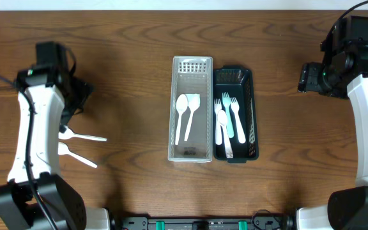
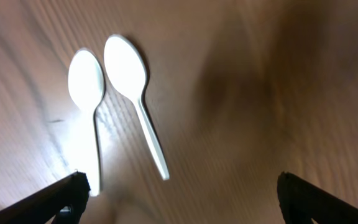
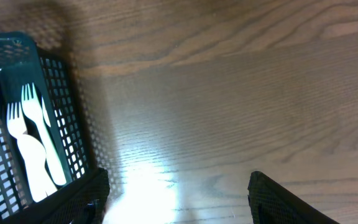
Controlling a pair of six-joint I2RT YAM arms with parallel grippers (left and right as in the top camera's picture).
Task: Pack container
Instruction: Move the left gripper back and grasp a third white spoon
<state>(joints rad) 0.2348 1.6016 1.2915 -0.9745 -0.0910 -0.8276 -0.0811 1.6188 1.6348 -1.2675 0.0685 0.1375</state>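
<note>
A white plastic spoon beside another white spoon should be grabbed next across its thin handle (image 1: 77, 135) by my left gripper, to lie lengthwise in the grey basket (image 1: 172, 108).
Two white plastic spoons lie loose on the wood table at the left (image 1: 85, 137) (image 1: 78, 156); in the left wrist view they lie side by side, bowls up (image 2: 87, 106) (image 2: 134, 93). My left gripper (image 1: 78, 96) (image 2: 179, 199) is open and empty, hovering just beyond the spoons. A pale grey basket (image 1: 172, 108) at centre holds two white spoons (image 1: 185, 115). A dark green basket (image 1: 253, 118) (image 3: 67, 124) touching its right side holds forks (image 1: 227, 121) (image 3: 33, 146). My right gripper (image 1: 306, 78) (image 3: 176, 199) is open and empty, right of the green basket.
The table is bare dark wood around the baskets. The arm bases stand at the front left and front right corners. A black rail runs along the front edge (image 1: 197, 223).
</note>
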